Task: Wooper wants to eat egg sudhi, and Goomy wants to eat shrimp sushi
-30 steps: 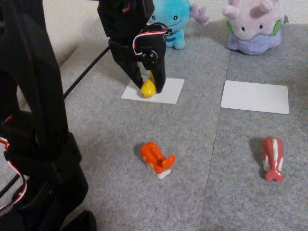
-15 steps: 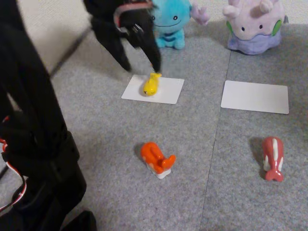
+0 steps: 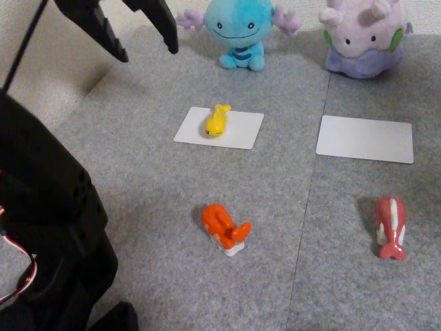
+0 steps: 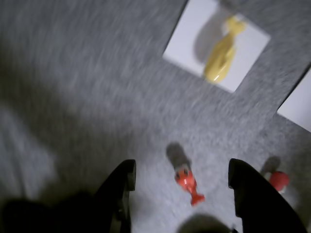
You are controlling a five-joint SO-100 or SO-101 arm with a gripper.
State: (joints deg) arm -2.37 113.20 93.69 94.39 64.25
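Observation:
The orange shrimp sushi is for Goomy, so my gripper will next grab the sushi by its rounded orange body (image 3: pixel 218 221) to serve it.
Wooper (image 3: pixel 241 31), the light blue plush, sits at the back of the grey mat, with lilac Goomy (image 3: pixel 362 38) to its right. The yellow egg sudhi (image 3: pixel 216 121) lies free on a white card (image 3: pixel 241 134) in front of Wooper. The orange shrimp sushi (image 3: pixel 224 227) rests on the mat nearer the front. My gripper (image 3: pixel 147 54) hangs open and empty high at the back left, well clear of everything. The blurred wrist view looks down between the open gripper (image 4: pixel 182 167) fingers at the egg sudhi (image 4: pixel 221 60) on its card (image 4: pixel 187 43) and the shrimp sushi (image 4: pixel 187 183).
A second white card (image 3: pixel 365 138) lies bare in front of Goomy. A red-and-white striped sushi piece (image 3: pixel 391 226) sits at the front right. The arm's black base (image 3: pixel 48 241) fills the left foreground. A pale textured wall (image 3: pixel 62 62) borders the mat's left edge.
The gripper let go of the yellow egg sudhi on the card, opened, then rose and swung away to the back left. The sushi now lies on its own on the card.

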